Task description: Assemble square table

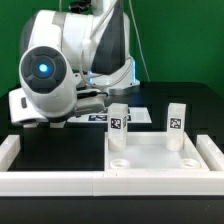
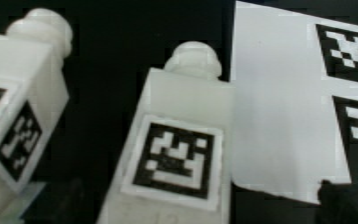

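My dark fingers reach down around the middle leg, one between it and the neighbouring leg, so it is time to close on the middle leg [image 2: 163,185].
The white square panel [image 1: 160,155] lies at the front on the exterior view's right. Two white tagged legs stand upright in its far corner sockets, one on the left [image 1: 118,122] and one on the right [image 1: 176,119]. In the wrist view two more tagged legs lie on the black table, one in the middle [image 2: 176,140] and one beside it [image 2: 16,110]. My gripper [image 2: 202,205] is open and low over the middle leg. Its dark fingers [image 2: 348,203] stand either side of that leg, with a gap on the marker board side. In the exterior view the arm hides the gripper.
The marker board [image 2: 300,90] lies flat right beside the middle leg; it also shows behind the panel in the exterior view [image 1: 98,118]. Long low white border rails [image 1: 50,180] run along the front and the exterior view's left. The arm's bulk [image 1: 60,70] fills the back left.
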